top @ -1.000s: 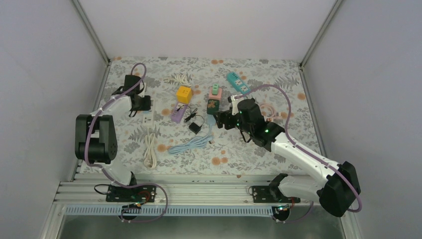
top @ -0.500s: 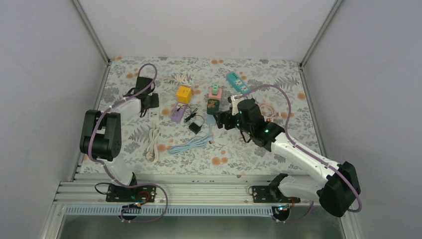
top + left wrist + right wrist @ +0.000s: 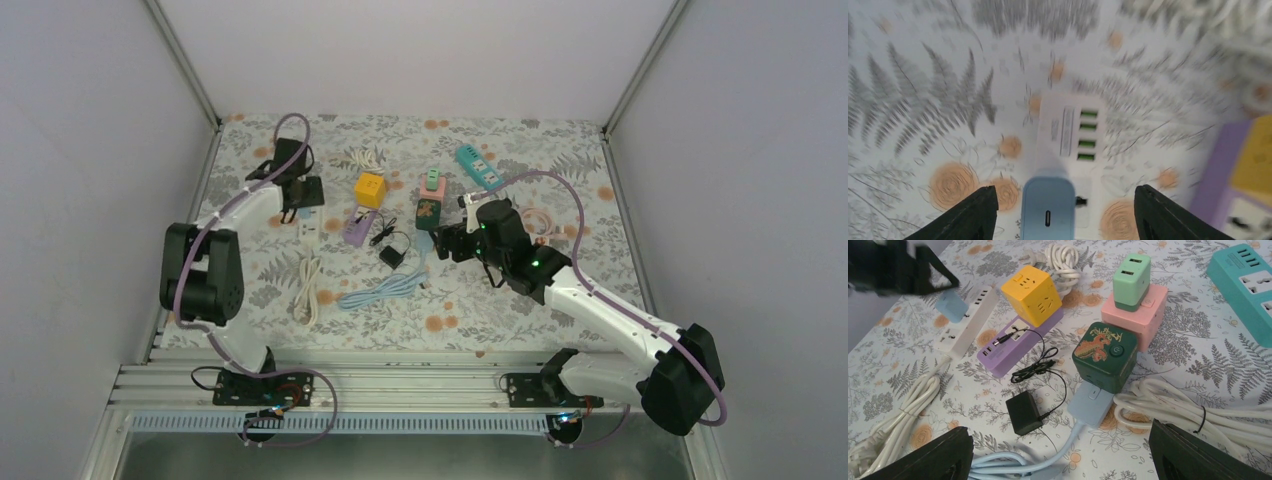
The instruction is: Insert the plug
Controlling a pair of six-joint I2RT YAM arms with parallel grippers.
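My right gripper grabs the black adapter across opposite sides of its body (image 3: pixel 392 257) (image 3: pixel 1024 413) next, to leave other sides free for handover to my left gripper.
A light blue plug (image 3: pixel 1048 212) stands in the white power strip (image 3: pixel 1070 125), beside its green USB ports. My left gripper (image 3: pixel 1065 195) hangs above it, open, with a black finger off to each side and neither touching the plug. From above, the left gripper (image 3: pixel 300 192) sits over the strip (image 3: pixel 310 228) at the mat's left. The right wrist view also shows the plug (image 3: pixel 950 305) seated in the strip (image 3: pixel 968 322). My right gripper (image 3: pixel 447 243) is open and empty, above a black adapter (image 3: pixel 1024 412) and a light blue cable (image 3: pixel 1068 445).
A yellow cube socket (image 3: pixel 370 189) rests by a purple strip (image 3: pixel 358 228). A dark green cube (image 3: pixel 429 213), a pink block with a mint charger (image 3: pixel 433 184) and a teal strip (image 3: pixel 478 166) lie mid-mat. White cable coils (image 3: pixel 303 295) lie at the front left.
My left gripper has opened and let go of the light blue plug, which stays standing in the white strip. The left arm shifted slightly toward the back. The right arm has not moved.
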